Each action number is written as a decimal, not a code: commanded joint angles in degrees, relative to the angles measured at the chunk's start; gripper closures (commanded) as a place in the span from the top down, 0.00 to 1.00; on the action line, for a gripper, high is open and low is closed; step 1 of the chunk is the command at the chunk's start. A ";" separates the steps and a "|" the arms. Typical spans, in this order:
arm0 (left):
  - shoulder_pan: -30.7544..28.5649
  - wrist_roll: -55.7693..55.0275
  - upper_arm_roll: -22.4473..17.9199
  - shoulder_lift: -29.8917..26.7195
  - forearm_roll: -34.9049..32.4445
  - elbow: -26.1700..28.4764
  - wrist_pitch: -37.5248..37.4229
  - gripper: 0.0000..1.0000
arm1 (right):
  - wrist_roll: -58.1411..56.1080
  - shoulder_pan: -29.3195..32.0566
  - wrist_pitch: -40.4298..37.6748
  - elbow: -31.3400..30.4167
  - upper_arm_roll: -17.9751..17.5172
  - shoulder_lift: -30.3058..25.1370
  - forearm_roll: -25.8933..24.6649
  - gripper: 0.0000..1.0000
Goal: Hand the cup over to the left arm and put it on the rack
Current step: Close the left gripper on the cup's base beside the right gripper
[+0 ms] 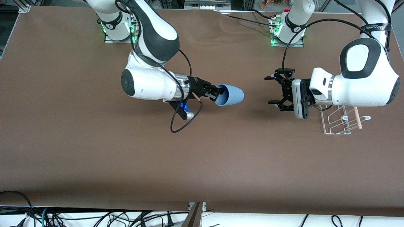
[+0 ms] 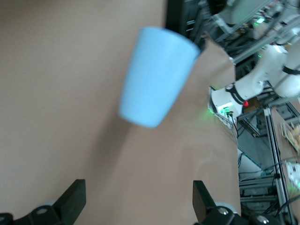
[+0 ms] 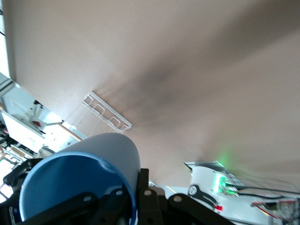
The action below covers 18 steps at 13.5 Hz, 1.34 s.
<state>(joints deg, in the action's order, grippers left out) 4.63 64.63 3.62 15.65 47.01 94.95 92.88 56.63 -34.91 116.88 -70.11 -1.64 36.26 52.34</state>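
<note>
My left gripper should receive the light-blue cup for the rack [image 1: 339, 121], so next it should grab the cup by its closed base end [image 1: 238, 94].
The light-blue cup [image 1: 230, 95] is held sideways in the air over the middle of the table, its base pointing toward the left arm's end. My right gripper [image 1: 218, 93] is shut on the cup's rim, one finger inside and one outside; the rim shows in the right wrist view [image 3: 79, 183]. My left gripper [image 1: 274, 89] is open and empty, in the air, facing the cup's base with a gap between them. The cup [image 2: 157, 77] shows ahead of its fingers [image 2: 72, 201]. The white wire rack [image 1: 339, 121] with its wooden dowel lies under the left arm's wrist.
The brown table [image 1: 126, 157] carries only the rack. A black cable [image 1: 186, 119] loops below the right wrist. The arm bases with green lights [image 1: 118, 28] stand along the table's edge farthest from the front camera. The rack also shows in the right wrist view [image 3: 107, 111].
</note>
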 commanded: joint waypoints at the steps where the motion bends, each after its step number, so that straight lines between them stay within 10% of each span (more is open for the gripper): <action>1: 0.29 7.95 -0.02 0.86 2.20 0.68 -0.25 1.00 | 1.46 -1.47 2.38 1.47 -0.21 1.18 1.09 0.00; 13: 6.18 12.27 1.65 3.77 6.34 0.85 12.04 0.97 | 1.82 -2.44 4.14 2.26 -0.56 1.97 1.18 0.00; 15: 6.18 12.27 3.67 3.07 4.85 1.11 13.38 0.76 | 1.82 -2.61 4.14 2.61 -0.56 2.06 1.09 0.00; 16: 6.09 12.27 3.85 2.89 2.41 1.11 13.29 0.40 | 1.82 -2.62 4.14 2.61 -0.56 2.06 1.09 0.00; 18: 5.83 12.36 3.94 2.89 1.15 0.76 12.94 0.09 | 1.56 -2.53 4.14 2.61 -0.38 2.06 1.01 0.00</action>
<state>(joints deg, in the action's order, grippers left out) 10.73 76.01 7.30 19.61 49.69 95.29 105.89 57.91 -37.20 120.56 -69.70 -1.96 37.22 52.50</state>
